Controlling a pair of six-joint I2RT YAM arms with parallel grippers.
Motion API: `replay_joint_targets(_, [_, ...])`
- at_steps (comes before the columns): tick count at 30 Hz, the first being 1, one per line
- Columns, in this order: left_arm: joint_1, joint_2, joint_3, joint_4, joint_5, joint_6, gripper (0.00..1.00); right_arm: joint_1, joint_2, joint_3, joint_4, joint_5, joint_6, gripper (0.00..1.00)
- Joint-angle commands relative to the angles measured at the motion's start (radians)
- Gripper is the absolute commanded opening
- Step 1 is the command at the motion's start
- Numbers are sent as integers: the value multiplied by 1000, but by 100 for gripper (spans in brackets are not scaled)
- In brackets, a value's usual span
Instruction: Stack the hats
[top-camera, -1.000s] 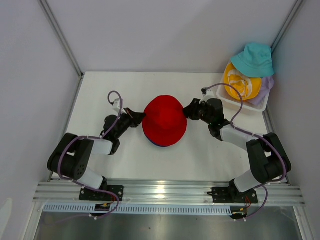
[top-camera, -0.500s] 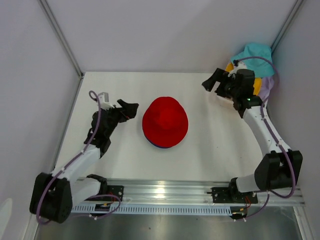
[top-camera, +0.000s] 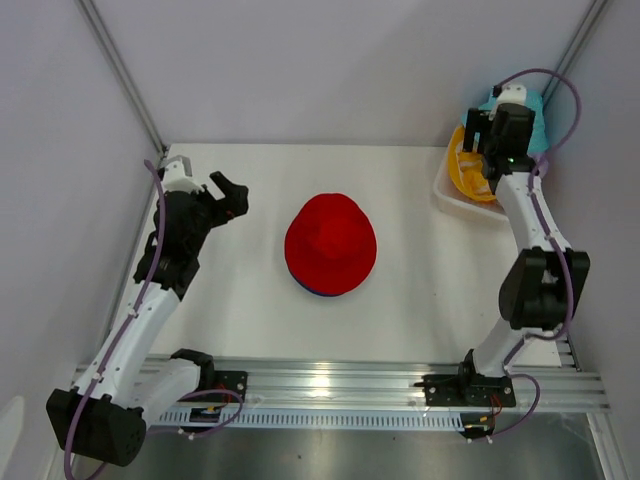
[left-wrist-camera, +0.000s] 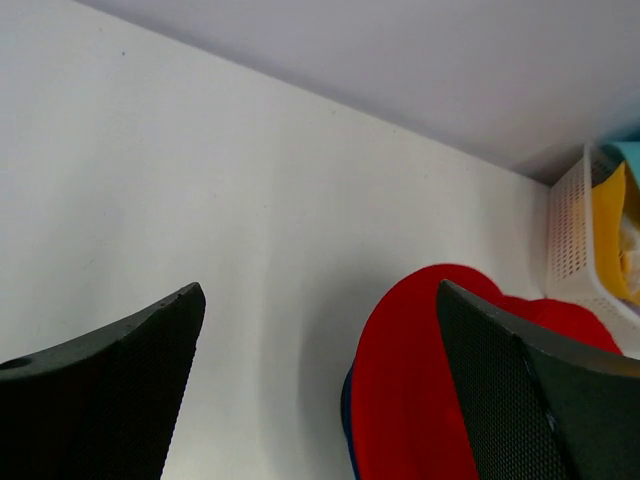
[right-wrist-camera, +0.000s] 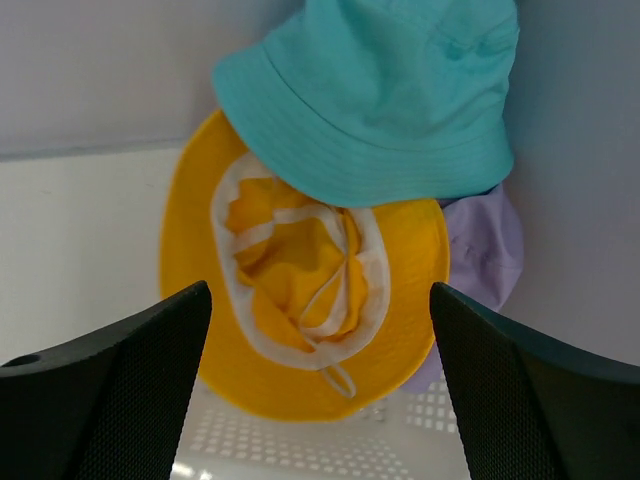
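I should grab the teal hat (right-wrist-camera: 390, 90) next with my right gripper, by its edge over the yellow hat. The teal hat's top then stays free to stack over the red hat.
A red hat (top-camera: 330, 243) lies crown up at the table's middle, on a navy hat whose brim edge (top-camera: 312, 290) peeks out below. The left wrist view shows the red hat (left-wrist-camera: 420, 390) and the navy edge (left-wrist-camera: 346, 400). My left gripper (top-camera: 232, 192) (left-wrist-camera: 320, 300) hangs open and empty, well left of that pile. My right gripper (top-camera: 492, 135) (right-wrist-camera: 320, 300) is open and empty above the basket (right-wrist-camera: 300, 450). Under it a yellow hat (right-wrist-camera: 200, 250) lies inside up. A teal hat (right-wrist-camera: 390, 90) overlaps it, and a lavender hat (right-wrist-camera: 490, 250) sits to the right.
The white lattice basket (top-camera: 455, 205) stands at the table's far right corner, against the right wall. Grey walls close in the back and both sides. A metal rail (top-camera: 330, 380) with the arm bases runs along the near edge.
Both grippers let go of the red hat and opened. The left arm drew back to the far left. The right arm swung over to the basket.
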Motion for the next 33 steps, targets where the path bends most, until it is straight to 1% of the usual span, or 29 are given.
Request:
replay_joint_targets(1, [11, 11, 64, -77, 8, 65, 99, 4, 147, 129, 8, 168, -231, 92])
replay_joint_targets(2, [14, 27, 67, -83, 11, 69, 100, 4, 178, 153, 1, 174, -293, 88])
replay_joint_targets(3, [18, 37, 72, -88, 15, 78, 99, 7, 222, 170, 3, 172, -327, 87])
replay_joint_targets(5, [24, 69, 87, -100, 18, 85, 100, 13, 250, 165, 38, 177, -427, 85])
replay_joint_targets(7, [37, 94, 98, -102, 33, 88, 99, 21, 291, 158, 102, 195, -473, 85])
replay_joint_targets(9, [50, 137, 119, -108, 44, 93, 99, 23, 322, 168, 122, 179, -517, 85])
replay_joint_targets(14, [75, 220, 187, -132, 48, 107, 100, 27, 435, 208, 248, 238, -573, 84])
replay_joint_targets(19, [87, 289, 230, -137, 53, 113, 99, 20, 544, 332, 248, 209, -611, 82])
replay_joint_targets(21, [92, 304, 239, -142, 53, 118, 100, 12, 573, 354, 250, 203, -604, 79])
replay_joint_targets(23, [95, 320, 259, -154, 45, 124, 100, 3, 595, 382, 259, 203, -611, 73])
replay_joint_targets(25, [98, 326, 270, -161, 42, 128, 100, -2, 613, 394, 273, 198, -625, 66])
replay_joint_targets(28, [104, 324, 276, -165, 35, 133, 99, -11, 618, 398, 299, 217, -648, 34])
replay_joint_targets(29, [104, 324, 277, -165, 31, 131, 99, -10, 617, 400, 309, 229, -660, 16])
replay_joint_targets(31, [106, 317, 279, -163, 31, 130, 100, -8, 597, 400, 333, 254, -670, 0])
replay_joint_targets(33, [106, 307, 277, -154, 44, 122, 99, -8, 572, 405, 336, 252, -662, 0])
